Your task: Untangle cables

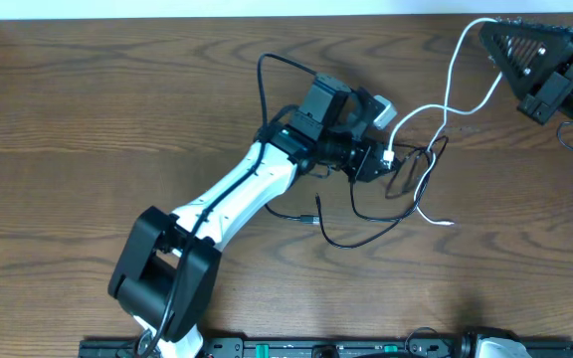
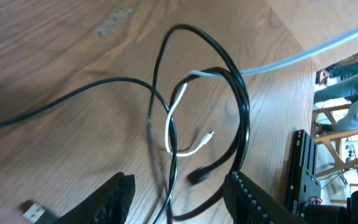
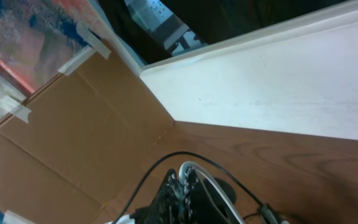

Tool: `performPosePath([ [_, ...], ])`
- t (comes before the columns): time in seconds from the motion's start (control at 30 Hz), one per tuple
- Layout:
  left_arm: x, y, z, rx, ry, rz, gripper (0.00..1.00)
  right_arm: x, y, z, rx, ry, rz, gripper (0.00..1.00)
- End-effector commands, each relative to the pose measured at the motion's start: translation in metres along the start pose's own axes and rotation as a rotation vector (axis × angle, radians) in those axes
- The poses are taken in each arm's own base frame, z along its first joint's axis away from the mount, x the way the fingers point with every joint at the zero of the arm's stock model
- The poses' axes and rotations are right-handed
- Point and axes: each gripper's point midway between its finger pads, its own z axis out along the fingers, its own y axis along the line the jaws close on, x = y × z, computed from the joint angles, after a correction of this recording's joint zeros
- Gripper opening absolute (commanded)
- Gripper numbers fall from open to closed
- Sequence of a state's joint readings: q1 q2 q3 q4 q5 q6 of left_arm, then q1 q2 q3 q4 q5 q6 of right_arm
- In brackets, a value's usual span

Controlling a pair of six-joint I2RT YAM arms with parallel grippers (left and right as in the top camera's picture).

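My left gripper should next grab the black cable across its looped parts at the edge of the tangle, which leaves the white cable free to untangle.
The white cable runs from my right gripper at the far right down into the tangle at mid-table, and its free end lies on the table. The black cable loops through it, and one plug lies toward the front. My right gripper is shut on the white cable. My left gripper is at the tangle's left edge. In the left wrist view it is open, with the black cable passing between the jaws and the white cable beyond.
A black rail runs along the table's front edge. A cardboard panel and a white wall stand behind the table. A flat plug lies by my left finger.
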State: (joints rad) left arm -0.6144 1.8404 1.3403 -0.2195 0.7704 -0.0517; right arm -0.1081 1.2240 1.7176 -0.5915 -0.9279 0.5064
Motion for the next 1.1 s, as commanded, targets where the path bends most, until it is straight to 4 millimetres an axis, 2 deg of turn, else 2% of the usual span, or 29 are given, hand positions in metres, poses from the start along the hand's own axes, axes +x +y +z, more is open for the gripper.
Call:
performPosePath([
  [0.0, 0.006, 0.001, 0.014, 0.001, 0.021, 0.0, 0.51, -0.001, 0.004, -0.003, -0.012, 0.002, 0.005, 0.01],
  [0.1, 0.012, -0.001, 0.024, 0.011, 0.037, -0.029, 0.51, 0.001, 0.002, -0.002, -0.007, 0.009, 0.016, 0.01],
  [0.23, 0.007, -0.009, 0.028, 0.066, 0.018, -0.006, 0.51, 0.004, 0.0, -0.002, -0.002, 0.018, 0.023, 0.01],
  [0.37, -0.006, -0.014, 0.02, 0.13, -0.027, 0.021, 0.54, 0.005, 0.0, -0.002, 0.0, 0.022, 0.028, 0.01],
  [0.53, -0.018, 0.006, 0.006, 0.108, -0.07, -0.039, 0.58, 0.005, -0.001, -0.002, 0.001, 0.022, 0.029, 0.01],
  [0.6, -0.026, 0.011, 0.001, 0.103, -0.101, -0.066, 0.64, 0.005, -0.002, -0.001, 0.001, 0.023, 0.026, 0.01],
  [0.77, -0.043, 0.003, 0.002, 0.128, -0.159, -0.07, 0.65, 0.007, -0.006, 0.001, 0.006, 0.033, 0.038, 0.01],
  [0.97, -0.025, -0.001, 0.014, 0.117, -0.094, -0.11, 0.66, 0.008, -0.008, 0.002, 0.008, 0.038, 0.038, 0.01],
  [1.07, -0.002, 0.014, 0.03, 0.038, -0.024, -0.165, 0.65, 0.008, -0.007, 0.002, 0.005, 0.039, 0.038, 0.01],
])
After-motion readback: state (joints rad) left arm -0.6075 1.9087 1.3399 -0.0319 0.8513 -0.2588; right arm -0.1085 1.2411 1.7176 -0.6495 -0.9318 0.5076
